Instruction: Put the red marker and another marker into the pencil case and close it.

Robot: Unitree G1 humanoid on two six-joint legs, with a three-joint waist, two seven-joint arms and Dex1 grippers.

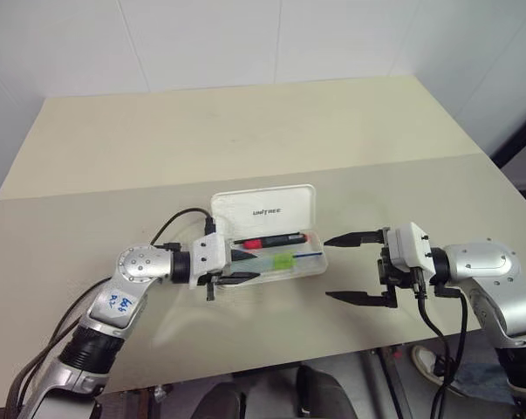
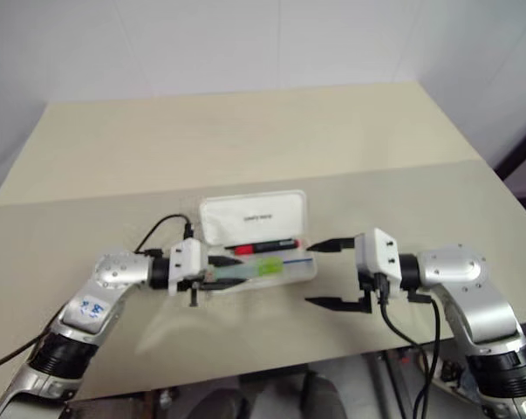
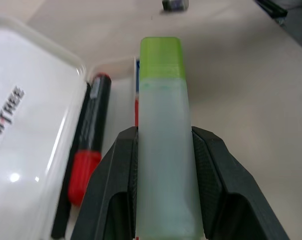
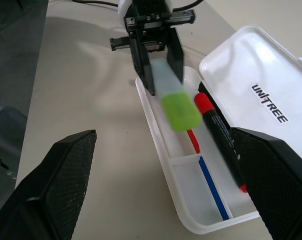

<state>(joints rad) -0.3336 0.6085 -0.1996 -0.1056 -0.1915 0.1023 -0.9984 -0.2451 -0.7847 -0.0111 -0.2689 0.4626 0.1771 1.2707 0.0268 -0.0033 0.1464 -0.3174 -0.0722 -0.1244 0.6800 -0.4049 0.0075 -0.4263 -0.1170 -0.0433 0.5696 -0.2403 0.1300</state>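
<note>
My left gripper should release the pale green marker now. The marker is over the front part of the tray, inside the tray's rim, and it would lie in the case (image 1: 264, 208).
The white pencil case (image 1: 264, 208) lies open in the middle of the table, its lid standing up at the back. The red marker (image 1: 271, 241) lies inside along the hinge side. My left gripper (image 1: 256, 267) is shut on the pale green marker (image 3: 163, 145) and holds it lengthwise just over the tray's front part, lime cap (image 4: 178, 107) pointing away from the wrist. I cannot tell whether that marker touches the tray. My right gripper (image 1: 327, 269) stands open a little to the right of the case, pointing at it, with nothing between its fingers.
A thin blue stick (image 4: 211, 187) and a thin red stick (image 4: 192, 141) lie in the tray's compartments. The table's front edge runs close below both arms. A seam crosses the table behind the case, with bare tabletop beyond it.
</note>
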